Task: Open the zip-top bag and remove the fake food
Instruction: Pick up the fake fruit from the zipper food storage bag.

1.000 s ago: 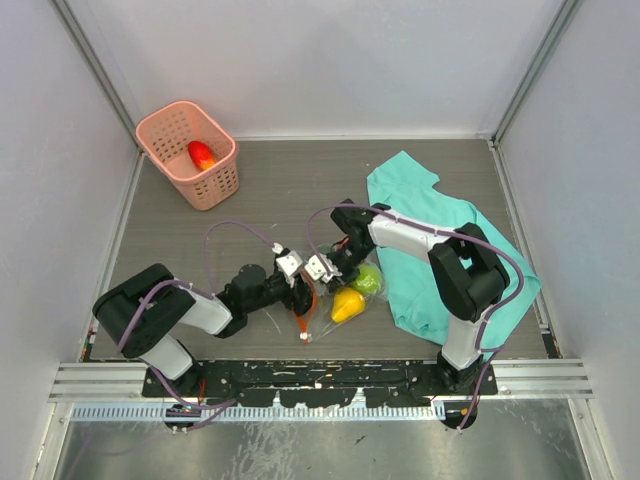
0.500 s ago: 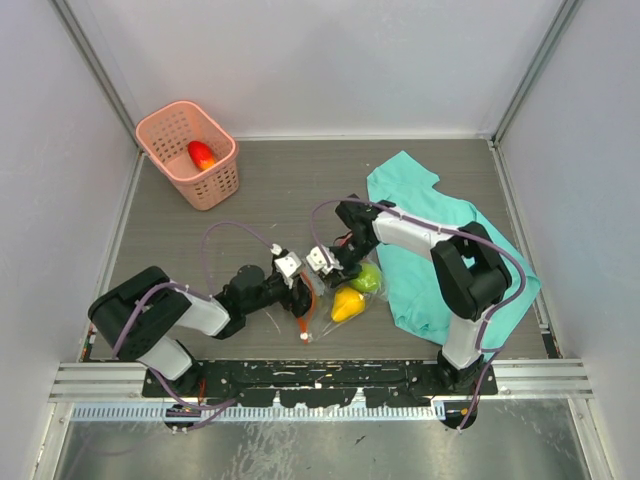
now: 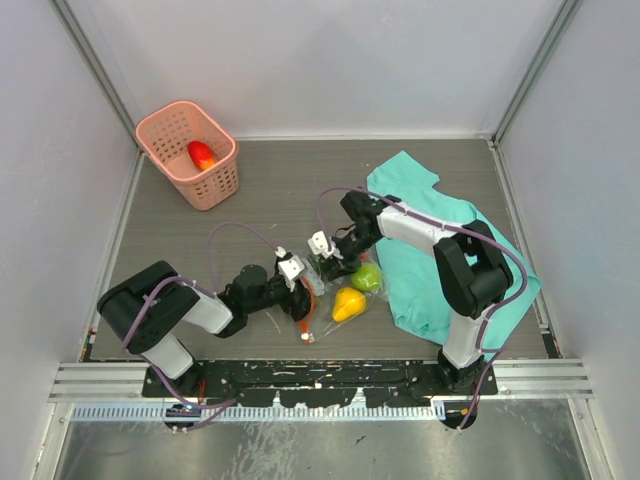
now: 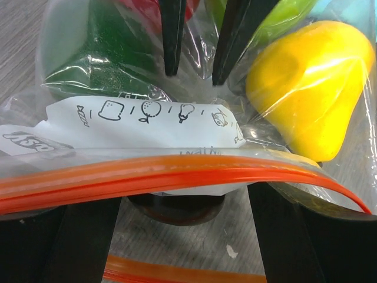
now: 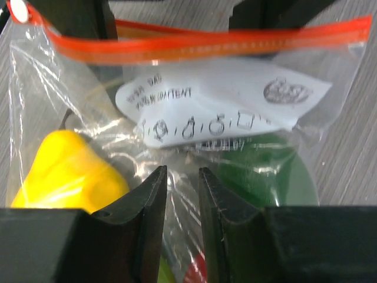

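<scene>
My left gripper will next reach inside the parted bag opening. It will grab the dark round fake food (image 4: pixel 178 208) by its opposite sides, to pull it free of the film.
The zip-top bag (image 3: pixel 330 292) lies on the table between my two grippers, its red-orange zip strip (image 4: pixel 177 177) parted from the other strip (image 4: pixel 177 274) on the table. Its white label (image 5: pixel 218 112) faces up. The fake food shows through the clear film: a yellow fruit (image 3: pixel 348 302), a light green one (image 3: pixel 368 277), a dark green piece (image 4: pixel 100 59) and a red one (image 4: pixel 177 209). My left gripper (image 4: pixel 185 203) stands open, its fingers (image 4: pixel 88 236) wide apart at the bag's mouth. My right gripper (image 5: pixel 182 174) is slightly open above the bag's upper film.
A pink basket (image 3: pixel 170 135) with a red fruit (image 3: pixel 201 154) in it stands at the back left. A teal cloth (image 3: pixel 440 250) is spread on the right, under the right arm. Grey walls close in the table on three sides.
My right gripper has drawn back towards the far side. The left gripper has barely shifted and stays wide.
</scene>
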Controlling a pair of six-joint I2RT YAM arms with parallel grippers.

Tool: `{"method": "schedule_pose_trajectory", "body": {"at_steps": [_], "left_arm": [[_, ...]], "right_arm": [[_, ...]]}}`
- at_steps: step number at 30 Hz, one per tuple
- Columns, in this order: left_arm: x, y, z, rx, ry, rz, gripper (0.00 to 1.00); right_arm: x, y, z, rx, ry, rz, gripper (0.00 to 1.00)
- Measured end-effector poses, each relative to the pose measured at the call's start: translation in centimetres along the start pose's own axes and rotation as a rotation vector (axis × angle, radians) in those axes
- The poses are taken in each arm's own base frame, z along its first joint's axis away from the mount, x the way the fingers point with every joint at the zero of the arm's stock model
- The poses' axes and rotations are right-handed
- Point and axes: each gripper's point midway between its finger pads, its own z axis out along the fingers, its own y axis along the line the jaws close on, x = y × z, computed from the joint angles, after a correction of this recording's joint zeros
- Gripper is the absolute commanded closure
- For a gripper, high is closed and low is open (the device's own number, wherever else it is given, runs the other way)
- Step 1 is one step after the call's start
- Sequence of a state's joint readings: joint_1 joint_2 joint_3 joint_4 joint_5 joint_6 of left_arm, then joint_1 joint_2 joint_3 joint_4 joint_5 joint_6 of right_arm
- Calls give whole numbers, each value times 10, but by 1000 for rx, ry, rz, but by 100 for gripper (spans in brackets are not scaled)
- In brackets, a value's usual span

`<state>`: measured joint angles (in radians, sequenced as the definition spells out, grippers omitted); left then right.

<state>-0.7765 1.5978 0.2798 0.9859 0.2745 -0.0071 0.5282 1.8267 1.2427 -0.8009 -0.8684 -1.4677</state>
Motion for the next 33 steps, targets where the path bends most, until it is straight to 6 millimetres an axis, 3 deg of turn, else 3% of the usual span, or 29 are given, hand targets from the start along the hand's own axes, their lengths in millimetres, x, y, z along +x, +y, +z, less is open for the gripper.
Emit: {"method": "schedule_pose_trajectory", "body": {"at_steps": [4, 9, 14, 19, 21, 27, 33], "left_arm": [[3, 0, 4, 2, 7, -6, 18], [2, 1, 9, 4, -7, -14, 24], [-5, 0, 16, 16, -29, -30, 24], [-3, -1, 20, 28, -32, -49, 31], [-1, -2, 21, 30, -30, -51, 36], [1, 2, 16, 21, -30, -52, 66], [-11, 2, 1, 9, -40, -53, 72]], "right_arm": [[-8, -1, 13, -5, -3, 21, 75], [1, -4, 20, -2, 10, 73, 83], [13, -2, 27, -13, 28, 128, 87], [16, -1, 30, -20, 31, 156, 89], [15, -2, 30, -19, 30, 159, 89], [12, -5, 28, -13, 32, 157, 89], [14, -7, 24, -5, 32, 165, 89]]}}
